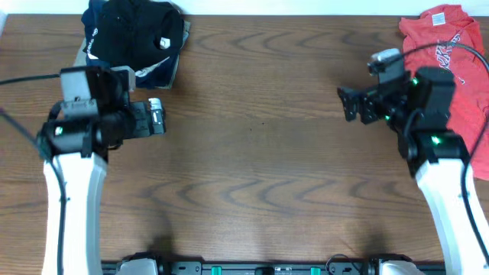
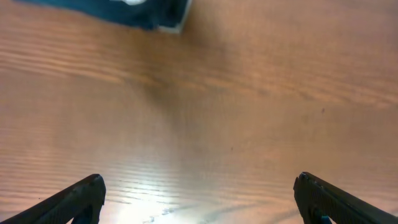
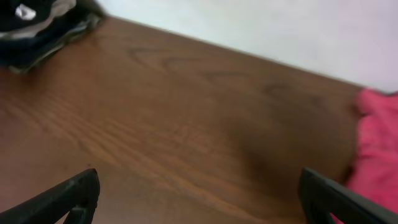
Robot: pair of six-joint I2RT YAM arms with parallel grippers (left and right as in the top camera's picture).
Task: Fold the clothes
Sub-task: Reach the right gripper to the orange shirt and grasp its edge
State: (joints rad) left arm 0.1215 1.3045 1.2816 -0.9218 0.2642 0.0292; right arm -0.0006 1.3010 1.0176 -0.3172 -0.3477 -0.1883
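I need to grip the red-orange T-shirt with my right gripper next by its edge facing the empty table, so I can pull it out open for folding.
The clothes (image 1: 458, 69), a red-orange T-shirt with white lettering, lie crumpled at the table's far right corner, partly under my right arm. In the right wrist view the clothes (image 3: 376, 149) show as a red edge at the right. My right gripper (image 1: 348, 103) hangs just left of the shirt, pointing left, open and empty; in its own view the right gripper (image 3: 199, 186) has only bare wood between its fingertips (image 3: 84, 186). My left gripper (image 1: 160, 116) sits at the left side, pointing right, open with nothing in it. From the wrist, the left gripper (image 2: 199, 190) frames bare table.
A stack of folded dark garments (image 1: 134, 38) lies at the far left corner, behind my left arm; its blurred edge (image 2: 124, 11) shows in the left wrist view, and the pile (image 3: 37, 28) in the right wrist view. A white wall (image 3: 280, 31) runs behind the table's far edge.
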